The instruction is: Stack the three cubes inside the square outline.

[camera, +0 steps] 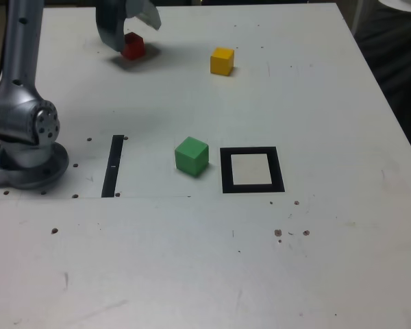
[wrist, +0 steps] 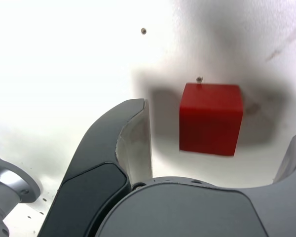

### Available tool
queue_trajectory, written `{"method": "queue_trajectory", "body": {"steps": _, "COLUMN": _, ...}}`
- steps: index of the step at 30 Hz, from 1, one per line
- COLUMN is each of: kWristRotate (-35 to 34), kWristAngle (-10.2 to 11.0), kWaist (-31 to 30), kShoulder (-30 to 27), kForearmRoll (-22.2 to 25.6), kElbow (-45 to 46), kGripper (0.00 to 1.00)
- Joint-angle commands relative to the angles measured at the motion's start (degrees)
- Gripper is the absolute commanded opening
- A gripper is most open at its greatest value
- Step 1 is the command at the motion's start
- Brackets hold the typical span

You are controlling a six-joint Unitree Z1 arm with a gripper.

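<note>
My gripper grabs the red cube (camera: pixel 133 46) by two opposite sides next, to start the stack inside the square outline (camera: pixel 252 152).
The red cube (camera: pixel 133 46) rests on the white table at the far side, toward the exterior view's left. My gripper (camera: pixel 132 38) hangs over it, open, one finger on each side. In the wrist view the red cube (wrist: pixel 210 118) lies between the spread fingers (wrist: pixel 133 143) of the gripper (wrist: pixel 219 126), with a gap on both sides. The yellow cube (camera: pixel 222 61) stands apart, to the exterior view's right of the red one. The green cube (camera: pixel 192 155) sits nearer the camera, just left of the square outline (camera: pixel 252 152), whose pale inner square holds nothing.
The arm's grey base (camera: pixel 27 147) stands at the exterior view's left. A thin black strip (camera: pixel 113 166) lies between the base and the green cube. The table's right edge (camera: pixel 390 123) borders a dark area.
</note>
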Motion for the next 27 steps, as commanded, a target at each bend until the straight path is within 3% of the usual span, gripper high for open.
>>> {"method": "queue_trajectory", "body": {"steps": 1, "kWristRotate": 0.0, "kWristAngle": 0.1, "kWaist": 0.3, "kShoulder": 1.0, "kForearmRoll": 0.6, "kElbow": -0.8, "kGripper": 0.94}}
{"method": "queue_trajectory", "body": {"steps": 6, "kWristRotate": 0.0, "kWristAngle": 0.0, "kWaist": 0.5, "kShoulder": 2.5, "kForearmRoll": 1.9, "kElbow": -2.7, "kGripper": 0.83}}
{"method": "queue_trajectory", "body": {"steps": 13, "kWristRotate": 1.0, "kWristAngle": 0.2, "kWaist": 0.5, "kShoulder": 3.5, "kForearmRoll": 1.8, "kElbow": -4.1, "kGripper": 0.43}}
{"method": "queue_trajectory", "body": {"steps": 16, "kWristRotate": 1.8, "kWristAngle": 0.1, "kWaist": 0.5, "kShoulder": 3.6, "kForearmRoll": 1.5, "kElbow": -4.4, "kGripper": 0.31}}
{"method": "queue_trajectory", "body": {"steps": 27, "kWristRotate": 2.3, "kWristAngle": 0.0, "kWaist": 0.5, "kShoulder": 3.8, "kForearmRoll": 1.5, "kElbow": -4.2, "kGripper": 0.28}}
